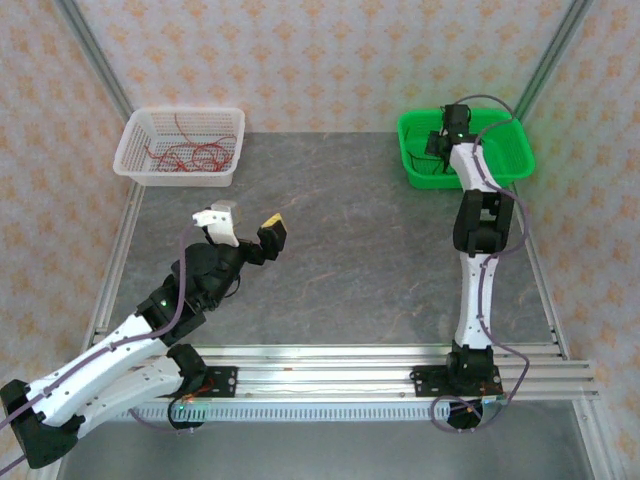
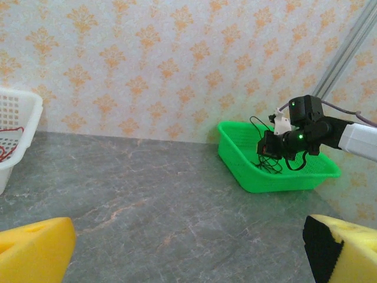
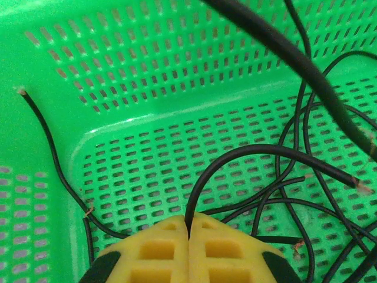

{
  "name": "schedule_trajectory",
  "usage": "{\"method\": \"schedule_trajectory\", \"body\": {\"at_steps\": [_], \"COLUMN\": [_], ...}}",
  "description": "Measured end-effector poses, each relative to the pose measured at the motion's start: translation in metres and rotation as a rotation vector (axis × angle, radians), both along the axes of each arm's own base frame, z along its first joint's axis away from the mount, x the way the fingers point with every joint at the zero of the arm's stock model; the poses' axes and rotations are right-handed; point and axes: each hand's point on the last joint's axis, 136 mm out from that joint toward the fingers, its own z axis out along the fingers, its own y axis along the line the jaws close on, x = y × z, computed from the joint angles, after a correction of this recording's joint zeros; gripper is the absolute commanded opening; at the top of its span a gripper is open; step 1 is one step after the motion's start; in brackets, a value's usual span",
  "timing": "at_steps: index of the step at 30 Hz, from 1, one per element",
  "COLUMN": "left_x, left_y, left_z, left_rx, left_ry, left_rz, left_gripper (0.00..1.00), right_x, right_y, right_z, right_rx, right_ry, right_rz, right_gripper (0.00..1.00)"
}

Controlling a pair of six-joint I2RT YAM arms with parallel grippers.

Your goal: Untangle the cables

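Note:
The bottom of the basket is close below, so the cable would land inside the green basket. It is now time for my right gripper to release the thin black cable (image 3: 247,150).
My right gripper (image 3: 188,227) hangs inside the green basket (image 3: 118,71), shut on a thin black cable (image 3: 247,150) that arcs up out of the pinched yellow pads. Several more black cables (image 3: 283,194) lie loose on the basket floor. From above, the right gripper (image 1: 447,135) is over the green basket (image 1: 510,150) at the back right. Red cables (image 1: 185,152) lie in the white basket (image 1: 135,150) at the back left. My left gripper (image 1: 245,228) hovers open over the table's left middle, with nothing between its yellow pads (image 2: 35,250).
The left wrist view looks across bare grey table (image 2: 165,200) to the green basket (image 2: 283,177), where the right gripper (image 2: 277,141) stands over black cables (image 2: 268,165). The white basket's edge (image 2: 17,135) shows at its left. Patterned walls and metal frame posts (image 1: 100,60) enclose the table.

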Motion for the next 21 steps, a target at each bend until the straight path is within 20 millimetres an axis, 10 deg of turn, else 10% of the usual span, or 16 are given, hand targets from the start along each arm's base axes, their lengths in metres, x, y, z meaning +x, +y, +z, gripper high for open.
{"method": "schedule_trajectory", "body": {"at_steps": [9, 16, 21], "left_x": [0.004, 0.008, 0.012], "left_y": [0.005, 0.013, 0.031], "left_z": [-0.009, -0.016, -0.018], "left_rx": [0.031, 0.06, 0.075], "left_ry": [0.027, 0.052, 0.066], "left_rz": [0.044, 0.097, 0.206], "left_gripper": [0.99, 0.99, 0.99], "right_x": [0.004, -0.003, -0.02], "right_y": [0.004, 0.011, 0.013], "right_z": [0.014, 0.026, 0.089], "right_rx": [0.041, 0.074, 0.078], "right_ry": [-0.028, -0.015, -0.083], "right_rz": [-0.005, 0.012, 0.024], "right_gripper": [0.48, 0.56, 0.62]}}
